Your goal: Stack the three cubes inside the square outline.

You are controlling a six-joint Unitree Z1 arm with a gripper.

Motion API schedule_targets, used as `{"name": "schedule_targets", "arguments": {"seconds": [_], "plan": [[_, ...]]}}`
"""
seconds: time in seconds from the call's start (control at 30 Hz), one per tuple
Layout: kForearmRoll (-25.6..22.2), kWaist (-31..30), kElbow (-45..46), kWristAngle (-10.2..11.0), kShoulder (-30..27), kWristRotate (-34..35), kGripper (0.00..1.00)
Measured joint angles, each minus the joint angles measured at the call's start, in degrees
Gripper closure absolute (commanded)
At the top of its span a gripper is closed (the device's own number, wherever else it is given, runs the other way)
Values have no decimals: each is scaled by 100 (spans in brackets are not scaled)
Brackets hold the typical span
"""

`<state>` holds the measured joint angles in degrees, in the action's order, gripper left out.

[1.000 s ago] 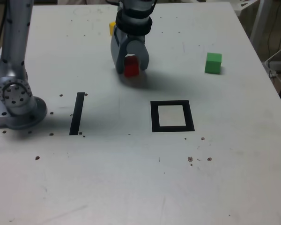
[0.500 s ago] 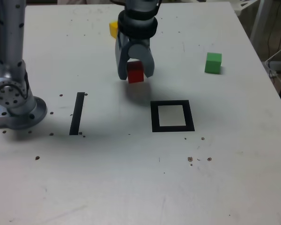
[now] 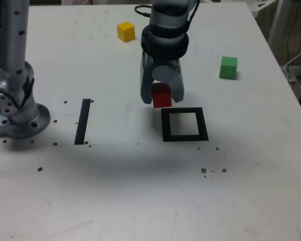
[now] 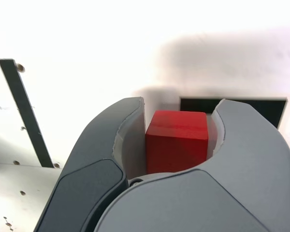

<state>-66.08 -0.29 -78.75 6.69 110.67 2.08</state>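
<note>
The red cube [image 3: 161, 95] hangs above the square outline's corner. My gripper should move it toward the outline's pale centre before letting it go.
My gripper [image 3: 162, 98] is shut on the red cube [image 3: 161, 95], which hangs just above the table by the upper left corner of the square outline [image 3: 184, 124] in the exterior view. In the wrist view the red cube [image 4: 176, 140] sits squeezed between the two grey fingers [image 4: 116, 145], with a piece of the square outline [image 4: 241, 107] beyond it. The yellow cube [image 3: 126, 31] rests at the far side of the table. The green cube [image 3: 229, 67] lies at the exterior view's right, beyond the outline.
A narrow straight black strip [image 3: 83, 121] lies on the table at the exterior view's left of the outline. The arm's base [image 3: 15, 113] stands at the left edge. Small dark specks [image 3: 210, 169] dot the near tabletop.
The gripper has carried the red cube off the table, toward the near side and the exterior view's right, to the square outline's corner. The yellow cube now shows fully.
</note>
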Motion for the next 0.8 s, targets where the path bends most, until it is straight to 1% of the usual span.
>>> {"name": "schedule_targets", "arguments": {"seconds": [0.2,0.53,0.8], "plan": [[-34,-168,-226,-13,202,57,71],[-66,-486,-430,-114,415,125,71],[-68,-592,-494,-154,547,162,71]]}}
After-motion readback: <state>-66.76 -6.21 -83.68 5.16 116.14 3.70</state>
